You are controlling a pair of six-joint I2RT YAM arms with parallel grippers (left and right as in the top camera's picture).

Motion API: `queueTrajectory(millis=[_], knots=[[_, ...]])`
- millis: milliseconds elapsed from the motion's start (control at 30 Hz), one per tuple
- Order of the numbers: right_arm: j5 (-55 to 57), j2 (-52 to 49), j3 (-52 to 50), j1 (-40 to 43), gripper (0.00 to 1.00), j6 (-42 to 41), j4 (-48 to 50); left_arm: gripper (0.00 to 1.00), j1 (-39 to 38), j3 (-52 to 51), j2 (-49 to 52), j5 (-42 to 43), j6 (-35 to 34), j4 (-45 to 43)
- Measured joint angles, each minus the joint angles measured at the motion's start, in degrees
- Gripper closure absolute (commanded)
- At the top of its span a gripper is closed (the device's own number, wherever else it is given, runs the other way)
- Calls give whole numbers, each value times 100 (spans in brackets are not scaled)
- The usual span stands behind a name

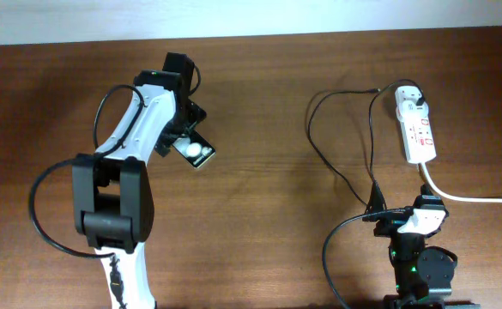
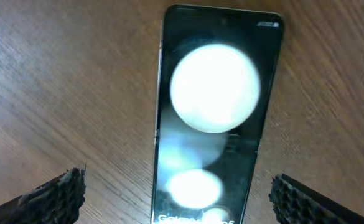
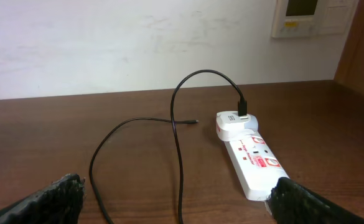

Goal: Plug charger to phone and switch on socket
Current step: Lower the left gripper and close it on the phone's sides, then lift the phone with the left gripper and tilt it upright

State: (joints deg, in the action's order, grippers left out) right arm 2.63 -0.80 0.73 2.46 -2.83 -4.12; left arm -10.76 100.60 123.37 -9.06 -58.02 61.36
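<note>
The phone [image 1: 196, 153] [image 2: 214, 118] is still a little way below my fingers. My left gripper needs to go lower before it closes on it.
The phone [image 1: 196, 153] lies flat on the wooden table, and my left gripper [image 1: 182, 130] hovers right over it. In the left wrist view the phone [image 2: 214, 118] shows two white round spots and white text at its near end. My left gripper [image 2: 178, 200] is open, one finger on each side of the phone, touching nothing. The socket [image 1: 417, 129] is a white power strip at the far right with a white plug [image 3: 234, 124] at its end. The charger cable [image 1: 311, 120] loops across the table, and its connector tip [image 3: 194, 122] lies loose. My right gripper [image 3: 175, 202] is open and empty near the socket [image 3: 255, 167].
A thick white cord [image 1: 474, 197] runs from the socket to the right edge. Two strands of the black cable pass under my right arm [image 1: 418, 225]. A pale wall [image 3: 138, 43] stands behind the table.
</note>
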Motion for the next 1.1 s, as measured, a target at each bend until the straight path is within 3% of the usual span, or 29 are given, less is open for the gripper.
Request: queueTrajectory(millis=[233, 433, 667, 933, 1000, 1100], knots=[[0, 0, 0, 0, 1, 4, 0, 1, 85, 0, 2, 15, -313, 13], [0, 0, 0, 0, 1, 4, 0, 1, 83, 0, 354, 485, -334, -518], [-2, 0, 0, 0, 1, 2, 0, 0, 83, 4, 673, 605, 26, -667], [0, 0, 0, 0, 1, 2, 0, 16, 122, 20, 706, 603, 437, -649], [0, 0, 0, 0, 1, 4, 0, 25, 129, 24, 715, 586, 470, -638], [0, 0, 0, 0, 1, 4, 0, 28, 138, 31, 715, 586, 581, -638]])
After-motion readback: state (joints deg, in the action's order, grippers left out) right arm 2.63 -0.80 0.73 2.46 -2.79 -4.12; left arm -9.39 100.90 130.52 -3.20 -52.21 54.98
